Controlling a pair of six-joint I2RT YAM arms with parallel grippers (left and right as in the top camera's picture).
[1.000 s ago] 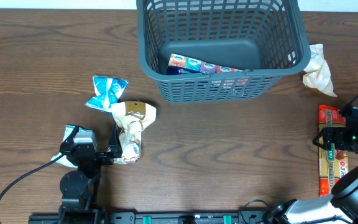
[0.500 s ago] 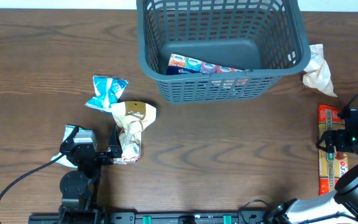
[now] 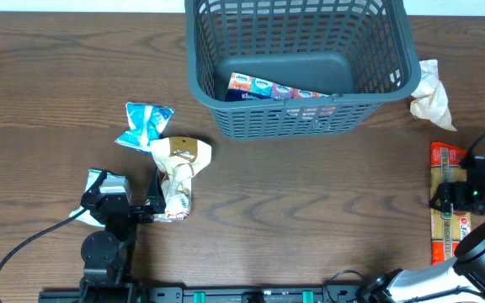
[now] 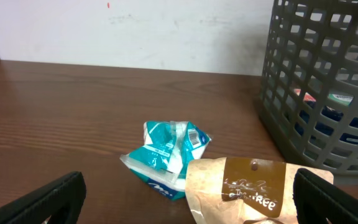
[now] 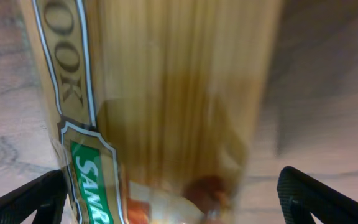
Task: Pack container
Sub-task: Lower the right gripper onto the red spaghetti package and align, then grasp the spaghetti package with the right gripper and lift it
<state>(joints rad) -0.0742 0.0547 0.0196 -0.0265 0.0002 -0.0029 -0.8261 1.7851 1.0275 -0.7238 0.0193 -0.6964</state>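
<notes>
My right gripper grips the long spaghetti packet across its width at the middle next, leaving both ends of the packet free, to lay it in the container [image 3: 297, 118].
The container [image 3: 297, 118], a large dark grey lattice basket, stands at the back centre and holds a row of tissue packs [image 3: 278, 89]. It also shows at the right of the left wrist view [image 4: 322, 87]. My left gripper [image 3: 127, 200] is open and empty near the front left. Just ahead of it lie a tan packet with a brown label [image 3: 178, 171] [image 4: 247, 190] and a teal and white packet [image 3: 146, 124] [image 4: 169, 152]. My right gripper [image 3: 470, 192] is open and low over a long spaghetti packet [image 3: 445, 220] [image 5: 166, 93], one finger on each side.
A crumpled white packet [image 3: 432, 94] lies right of the basket. Another teal packet [image 3: 98, 180] lies beside my left gripper's left finger. The table's right edge is close to the spaghetti packet. A black cable [image 3: 23, 248] trails from the left arm.
My right gripper has shifted slightly toward the front edge along the spaghetti packet. The left arm and the packets have not moved.
</notes>
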